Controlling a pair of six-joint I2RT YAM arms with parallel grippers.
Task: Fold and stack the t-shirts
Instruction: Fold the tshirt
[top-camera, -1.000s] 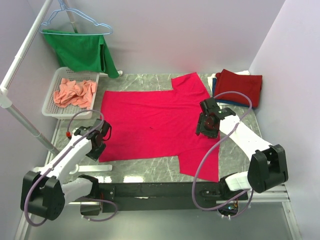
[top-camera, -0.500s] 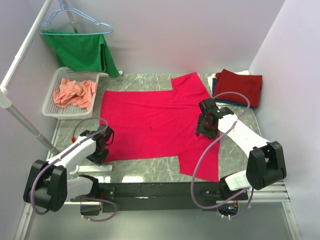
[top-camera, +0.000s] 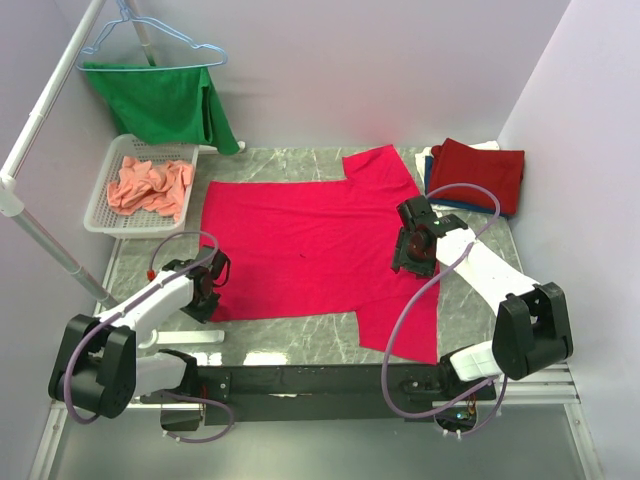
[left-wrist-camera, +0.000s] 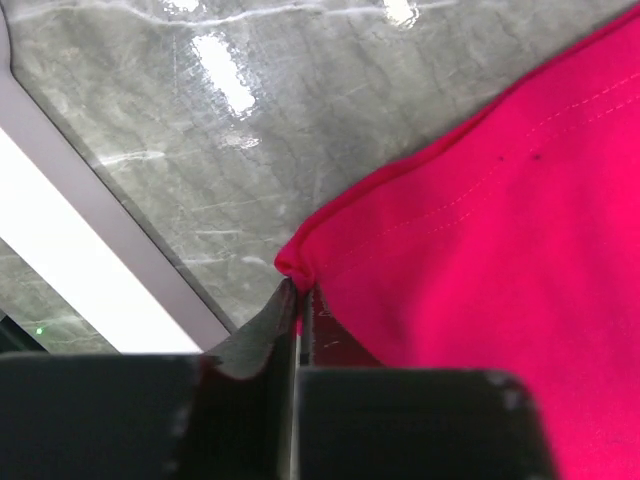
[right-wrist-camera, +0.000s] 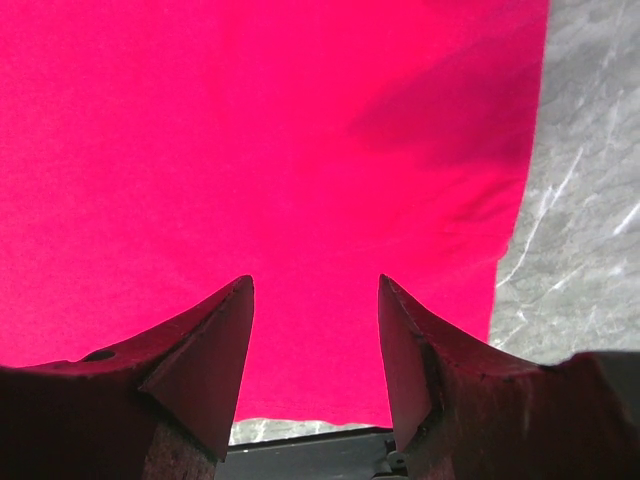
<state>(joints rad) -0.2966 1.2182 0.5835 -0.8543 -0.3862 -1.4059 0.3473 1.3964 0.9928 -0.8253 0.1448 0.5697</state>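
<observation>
My right gripper will grab the near sleeve's outer edge (top-camera: 399, 353) next, so it can fold the near side of the pinkish-red t-shirt (top-camera: 300, 245) over the t-shirt's body.
A bright pinkish-red t-shirt (top-camera: 300, 245) lies spread flat across the marble table. My left gripper (top-camera: 207, 290) is at its near left corner. In the left wrist view the jaws are shut, pinching that corner of the pinkish-red t-shirt (left-wrist-camera: 480, 230) at the left gripper (left-wrist-camera: 298, 288). My right gripper (top-camera: 412, 255) hovers over the shirt's right side by the near sleeve. It stands open (right-wrist-camera: 315, 285) with only red cloth (right-wrist-camera: 250, 140) below it. A salmon-orange t-shirt (top-camera: 150, 185) lies crumpled in a basket. A folded dark red t-shirt (top-camera: 478, 172) tops a stack at the back right.
The white basket (top-camera: 97, 200) stands at the back left. A green cloth (top-camera: 165, 105) hangs on a blue hanger from a white rack pole (top-camera: 50, 250). Blue and white cloth edges (top-camera: 432, 170) show under the dark red shirt. A white strip (left-wrist-camera: 70, 250) borders the table.
My left gripper has slid in to the shirt's near left corner and closed on it. The right arm has shifted only slightly.
</observation>
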